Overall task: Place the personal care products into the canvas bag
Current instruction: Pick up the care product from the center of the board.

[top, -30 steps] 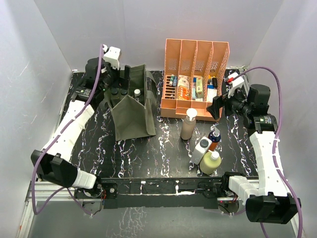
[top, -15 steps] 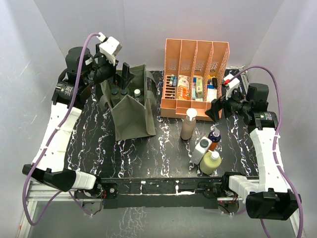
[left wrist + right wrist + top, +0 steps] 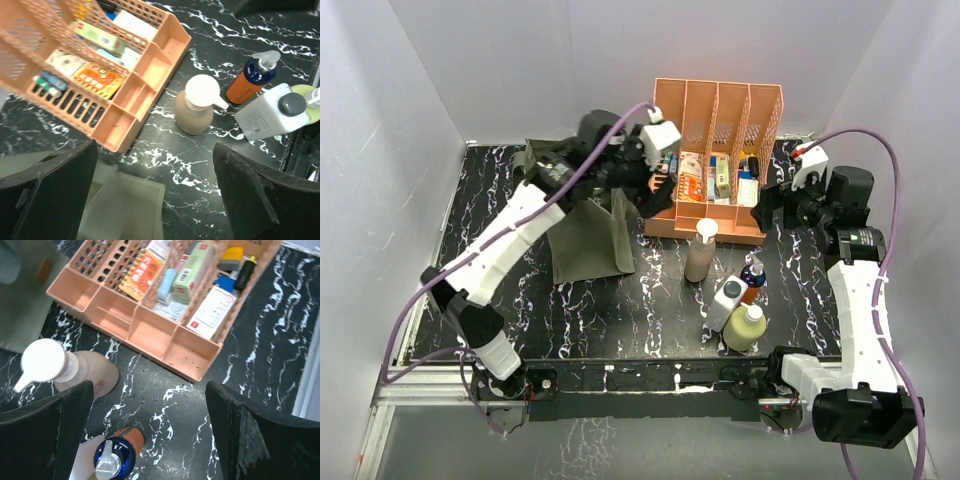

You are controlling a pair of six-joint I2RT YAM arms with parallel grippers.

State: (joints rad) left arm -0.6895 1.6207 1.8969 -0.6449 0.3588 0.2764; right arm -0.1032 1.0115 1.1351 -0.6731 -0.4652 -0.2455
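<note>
My left gripper grabs the beige bottle from above by its pump-top end (image 3: 706, 232) next. This leaves the bottle's base free to lower upright into the canvas bag (image 3: 588, 240).
The olive-green canvas bag (image 3: 588, 240) stands at the left of the black marble table, and its fabric shows in the left wrist view (image 3: 120, 210). My left gripper (image 3: 642, 192) hangs open and empty (image 3: 155, 195) over the bag's right edge, beside the organiser. On the table stand a tall beige bottle (image 3: 701, 250) (image 3: 197, 107) (image 3: 60, 367), a small orange-blue bottle (image 3: 752, 278) (image 3: 255, 75) (image 3: 117, 455), a white grey-capped bottle (image 3: 726, 303) (image 3: 272, 112) and a pale yellow bottle (image 3: 746, 327). My right gripper (image 3: 767, 205) is open and empty (image 3: 150, 435) beside the organiser's front right corner. The clear glass bottles are hidden by my left arm.
A peach slotted file organiser (image 3: 715, 125) (image 3: 150, 55) (image 3: 155, 335) with small boxes and tubes stands at the back, right of the bag. White walls close in the table on three sides.
My left arm has swung from the bag's far left across to its right side, near the organiser. My right gripper has drawn back slightly.
</note>
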